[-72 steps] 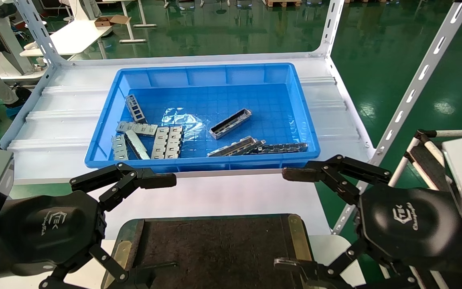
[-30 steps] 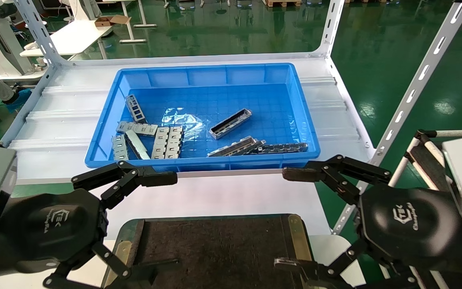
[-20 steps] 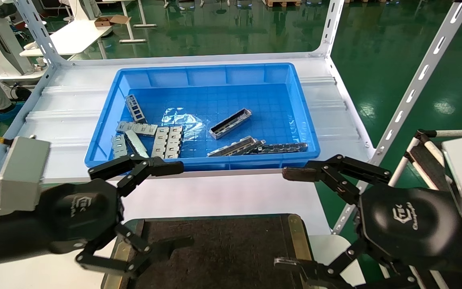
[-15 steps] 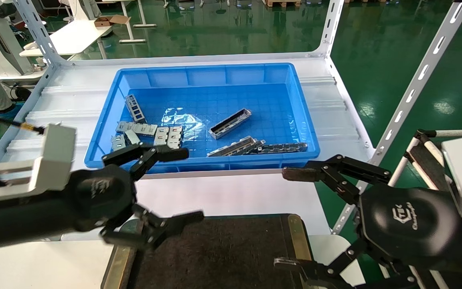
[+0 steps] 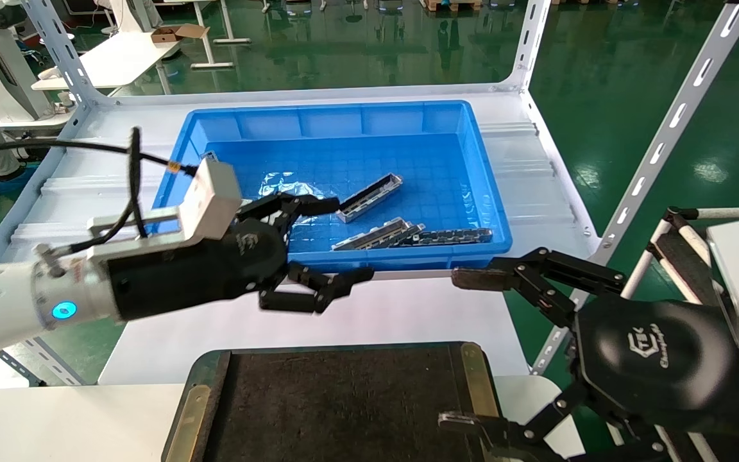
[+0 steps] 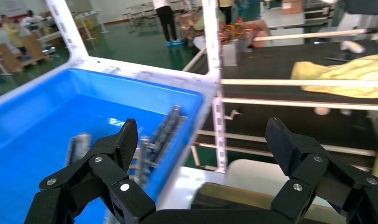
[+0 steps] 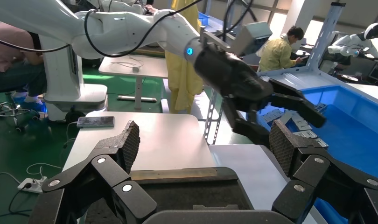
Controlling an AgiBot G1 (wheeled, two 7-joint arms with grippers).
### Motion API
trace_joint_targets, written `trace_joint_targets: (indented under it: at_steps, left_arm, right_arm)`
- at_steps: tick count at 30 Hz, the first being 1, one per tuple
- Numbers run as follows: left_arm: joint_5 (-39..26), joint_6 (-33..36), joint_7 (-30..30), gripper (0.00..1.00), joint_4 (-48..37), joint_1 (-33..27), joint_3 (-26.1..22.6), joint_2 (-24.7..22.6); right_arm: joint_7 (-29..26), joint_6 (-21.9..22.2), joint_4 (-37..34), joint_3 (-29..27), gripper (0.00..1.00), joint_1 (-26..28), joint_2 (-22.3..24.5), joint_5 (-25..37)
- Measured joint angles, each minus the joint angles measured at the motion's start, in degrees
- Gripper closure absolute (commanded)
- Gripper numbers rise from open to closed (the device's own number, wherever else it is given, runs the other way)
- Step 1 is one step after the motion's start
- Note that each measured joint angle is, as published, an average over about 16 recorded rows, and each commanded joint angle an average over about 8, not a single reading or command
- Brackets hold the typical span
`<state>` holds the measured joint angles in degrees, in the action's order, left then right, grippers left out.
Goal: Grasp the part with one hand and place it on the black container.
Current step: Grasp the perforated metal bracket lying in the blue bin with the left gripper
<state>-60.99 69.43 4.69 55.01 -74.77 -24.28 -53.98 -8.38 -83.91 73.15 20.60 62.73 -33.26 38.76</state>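
I need to grab the part with my left gripper next, across its two long sides that face each other, since the part is a long, narrow open trough (image 5: 370, 196).
The part (image 5: 369, 197), a silver-grey trough-shaped bar, lies slantwise in the middle of the blue bin (image 5: 344, 119). My left gripper (image 5: 351, 240) is open and empty over the bin's front edge. Its upper fingertip is just left of the part's near end and its lower one is over the white shelf. In the left wrist view the left gripper (image 6: 203, 140) frames the bin's corner and blurred metal bars (image 6: 161, 133). The black container (image 5: 344, 404) lies in front of me, bare. My right gripper (image 5: 459, 350) is open and parked over the container's right edge.
Two more silver bars (image 5: 379, 234) and a darker long strip (image 5: 453, 236) lie along the bin's front wall. White shelf uprights (image 5: 664, 135) stand at the right. In the right wrist view my right gripper (image 7: 206, 140) faces the container (image 7: 178, 196) and the left arm (image 7: 234, 74).
My left arm has swung down and forward from beside the black container to the bin's front edge, now covering the other silver bars. The right arm has not moved.
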Motion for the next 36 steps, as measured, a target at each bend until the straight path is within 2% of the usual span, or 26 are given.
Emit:
trace_joint_targets:
  at_steps: [12, 23, 29, 36]
  left_arm:
    - [-7.27, -9.25, -9.10, 0.00, -19.75, -9.42, -2.48, -11.48]
    - [-9.42, -17.07, -17.84, 0.00, -37.85, -16.36, -2.78, -20.40]
    - [-9.31, -19.73, -20.20, 0.00, -43.00, -17.97, -3.50, -23.12]
    - [-8.33, -22.30, -20.07, 0.00, -44.25, -17.77, -5.43, -24.28]
  right_arm:
    - [0.01, 0.00, 0.00, 0.01, 0.00, 0.00, 0.00, -0.01]
    - [0.01, 0.01, 0.00, 0.02, 0.00, 0.01, 0.01, -0.01]
    - [0.01, 0.01, 0.00, 0.03, 0.00, 0.01, 0.01, -0.02]
    - [0.02, 0.01, 0.00, 0.03, 0.00, 0.01, 0.01, -0.02]
